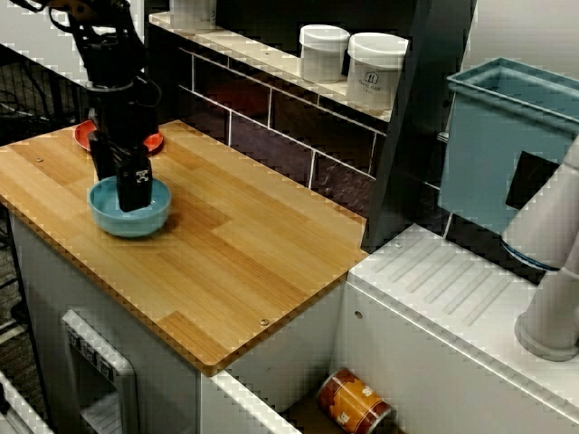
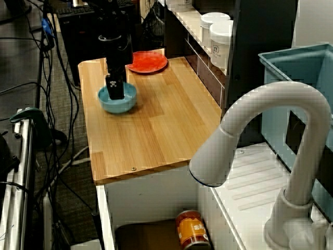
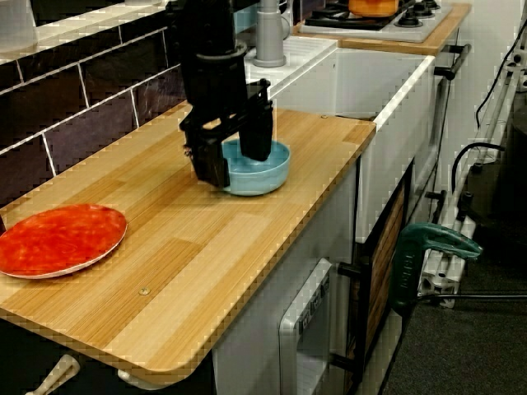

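The bowl is wider than my open fingers, so I will grab the bowl's thin rim.
A light blue bowl (image 1: 136,221) (image 2: 123,105) (image 3: 268,174) sits on the wooden counter (image 1: 244,253) near its left end. My black gripper (image 1: 119,176) (image 2: 115,89) (image 3: 232,156) comes down from above onto the bowl's rim. In the view from the counter's end, one finger (image 3: 256,132) is inside the bowl and the other (image 3: 208,164) is just outside its wall. The fingers stand apart, with the rim between them. I cannot tell whether the pads press on it. A red plate (image 1: 83,136) (image 2: 148,62) (image 3: 62,239) lies just behind the gripper.
Three white jars (image 1: 323,52) (image 1: 375,70) stand on the tiled ledge behind the counter. Right of the counter is a sink with an orange can (image 1: 355,402) (image 2: 191,229) in it, a white faucet (image 2: 270,130) and a blue bin (image 1: 507,145).
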Motion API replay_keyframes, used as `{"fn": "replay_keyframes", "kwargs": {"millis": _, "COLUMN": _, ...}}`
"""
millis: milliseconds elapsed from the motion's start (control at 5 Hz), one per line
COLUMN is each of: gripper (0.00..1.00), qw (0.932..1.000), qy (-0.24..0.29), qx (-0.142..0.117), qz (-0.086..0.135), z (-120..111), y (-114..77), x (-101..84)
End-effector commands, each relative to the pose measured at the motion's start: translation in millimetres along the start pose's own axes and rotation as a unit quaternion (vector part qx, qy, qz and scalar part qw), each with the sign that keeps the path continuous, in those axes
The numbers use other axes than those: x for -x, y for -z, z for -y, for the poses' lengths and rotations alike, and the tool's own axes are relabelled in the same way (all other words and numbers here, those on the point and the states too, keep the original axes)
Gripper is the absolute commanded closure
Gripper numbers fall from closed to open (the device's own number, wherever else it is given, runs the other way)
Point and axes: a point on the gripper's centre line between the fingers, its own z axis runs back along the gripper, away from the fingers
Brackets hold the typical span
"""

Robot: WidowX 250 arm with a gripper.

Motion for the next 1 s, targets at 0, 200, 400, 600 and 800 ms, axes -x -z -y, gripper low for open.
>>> {"fn": "replay_keyframes", "kwargs": {"millis": 0, "gripper": 0.00, "qw": 0.9983, "qy": 0.047, "qx": -0.030, "qz": 0.013, "z": 42.2, "y": -5.8, "x": -5.4}}
{"fn": "replay_keyframes", "kwargs": {"millis": 200, "gripper": 0.00, "qw": 0.9981, "qy": 0.047, "qx": -0.038, "qz": 0.013, "z": 58.0, "y": -4.1, "x": -8.8}}
{"fn": "replay_keyframes", "kwargs": {"millis": 400, "gripper": 0.00, "qw": 0.9986, "qy": 0.039, "qx": -0.034, "qz": 0.013, "z": 70.0, "y": -2.7, "x": -14.6}}
{"fn": "replay_keyframes", "kwargs": {"millis": 600, "gripper": 0.00, "qw": 0.9986, "qy": 0.037, "qx": -0.037, "qz": 0.005, "z": 83.7, "y": 0.5, "x": -20.5}}
{"fn": "replay_keyframes", "kwargs": {"millis": 800, "gripper": 0.00, "qw": 0.9984, "qy": 0.039, "qx": -0.040, "qz": 0.004, "z": 99.9, "y": 5.4, "x": -20.7}}
